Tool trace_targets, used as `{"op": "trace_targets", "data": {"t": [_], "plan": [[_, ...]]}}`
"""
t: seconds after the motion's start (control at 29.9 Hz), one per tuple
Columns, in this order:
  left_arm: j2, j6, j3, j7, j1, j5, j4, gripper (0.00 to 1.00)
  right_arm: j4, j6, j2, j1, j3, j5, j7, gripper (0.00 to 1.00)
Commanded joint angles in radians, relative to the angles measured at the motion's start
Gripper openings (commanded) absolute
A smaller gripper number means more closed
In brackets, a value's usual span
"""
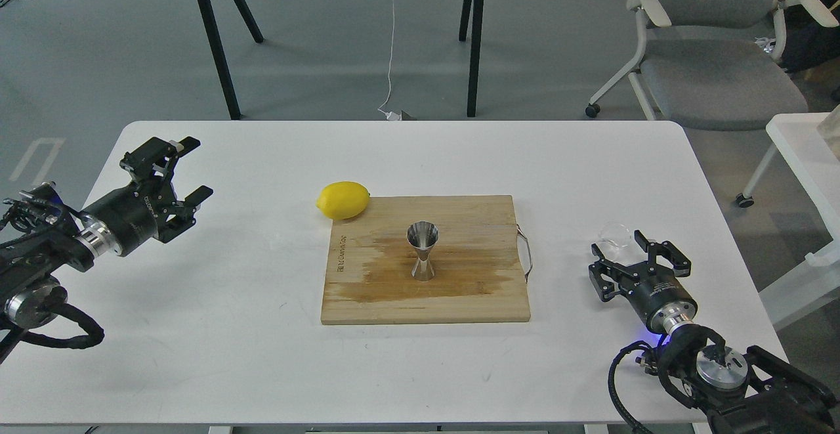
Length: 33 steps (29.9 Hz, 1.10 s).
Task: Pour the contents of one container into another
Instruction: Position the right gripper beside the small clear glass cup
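Observation:
I should next grab the small clear glass cup by its round body (615, 237) with my right gripper, to pour into the steel jigger (422, 251).
The small clear glass cup (613, 234) stands on the white table (262, 342) near its right edge. My right gripper (620, 245) is open, its two fingers either side of the cup's near half, which they partly hide. The steel hourglass jigger (422, 251) stands upright in the middle of the wooden cutting board (380, 289), well to the left of the cup. My left gripper (184, 166) hangs open over the table's left side, empty and far from both containers.
A yellow lemon (342, 199) lies on the table at the board's back left corner. A metal handle (525, 253) sticks out from the board's right edge. A grey office chair (715, 60) and a white side table (804, 158) stand beyond the right edge.

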<state>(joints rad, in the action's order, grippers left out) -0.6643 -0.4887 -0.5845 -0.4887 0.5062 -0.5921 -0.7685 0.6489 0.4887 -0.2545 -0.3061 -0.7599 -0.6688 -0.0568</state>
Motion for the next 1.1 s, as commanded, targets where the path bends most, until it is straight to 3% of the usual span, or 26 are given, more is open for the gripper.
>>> {"op": "trace_targets", "data": {"t": [0.0, 0.64, 1.07], "plan": [[0.0, 0.0, 0.0, 0.0, 0.0, 0.0, 0.001, 1.0, 0.0, 0.0, 0.0, -0.001, -0.001, 0.001, 0.0, 0.7], [0.012, 0.0, -0.001, 0.0, 0.0, 0.001, 0.014, 1.0, 0.0, 0.0, 0.0, -0.001, 0.007, 0.009, -0.001, 0.51], [0.014, 0.0, 0.0, 0.0, 0.002, 0.0, 0.017, 1.0, -0.002, 0.0, 0.0, 0.002, 0.01, 0.009, -0.001, 0.46]]}}
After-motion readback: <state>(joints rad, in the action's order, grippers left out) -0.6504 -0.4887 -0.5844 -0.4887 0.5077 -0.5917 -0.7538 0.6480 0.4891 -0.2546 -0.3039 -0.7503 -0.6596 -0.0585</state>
